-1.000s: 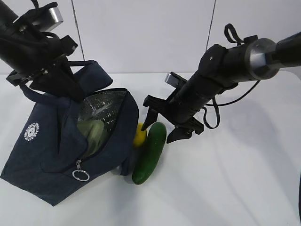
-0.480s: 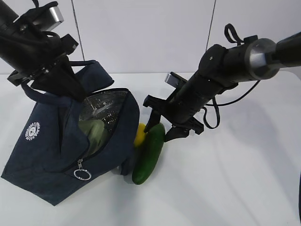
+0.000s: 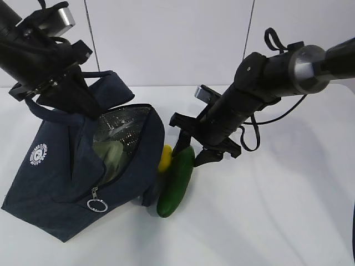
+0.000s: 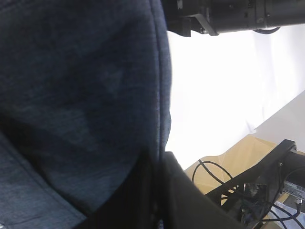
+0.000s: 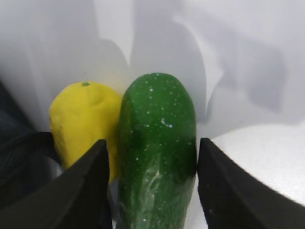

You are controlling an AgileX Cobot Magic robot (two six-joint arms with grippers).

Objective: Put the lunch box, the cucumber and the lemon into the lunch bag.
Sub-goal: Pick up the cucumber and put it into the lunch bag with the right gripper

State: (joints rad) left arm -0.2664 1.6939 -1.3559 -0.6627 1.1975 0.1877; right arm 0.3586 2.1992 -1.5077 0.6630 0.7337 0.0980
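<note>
My right gripper should grab the cucumber's rounded end [image 3: 186, 154] [image 5: 157, 107] beside the lemon next, to put the cucumber into the lunch bag.
The navy lunch bag [image 3: 55, 172] leans open on the left, its foil lining showing. The pale green lid of the lunch box [image 3: 110, 154] shows inside it. My left gripper [image 3: 77, 102] is shut on the bag's upper fabric and holds it up. In the left wrist view the bag's fabric [image 4: 71, 95] fills the left half of the frame and the gripper [image 4: 159, 191] pinches its edge. The dark green cucumber [image 3: 176, 180] lies on the table beside the bag, with the yellow lemon [image 3: 165, 157] touching it. My right gripper [image 3: 189, 154] is open, with its jaws on either side of the cucumber's far end [image 5: 157, 157]. The lemon [image 5: 83, 119] sits just outside the left finger [image 5: 88, 186].
The white table [image 3: 277, 210] stretches right and forward of the cucumber. The bag's metal zipper ring [image 3: 95, 205] hangs at its front. The right arm [image 4: 228, 14] crosses the top of the left wrist view, and a stand with cables [image 4: 248, 191] shows beyond the table edge.
My right gripper has closed a little around the cucumber's far end. The cucumber has shifted slightly. The left gripper and the bag have barely moved.
</note>
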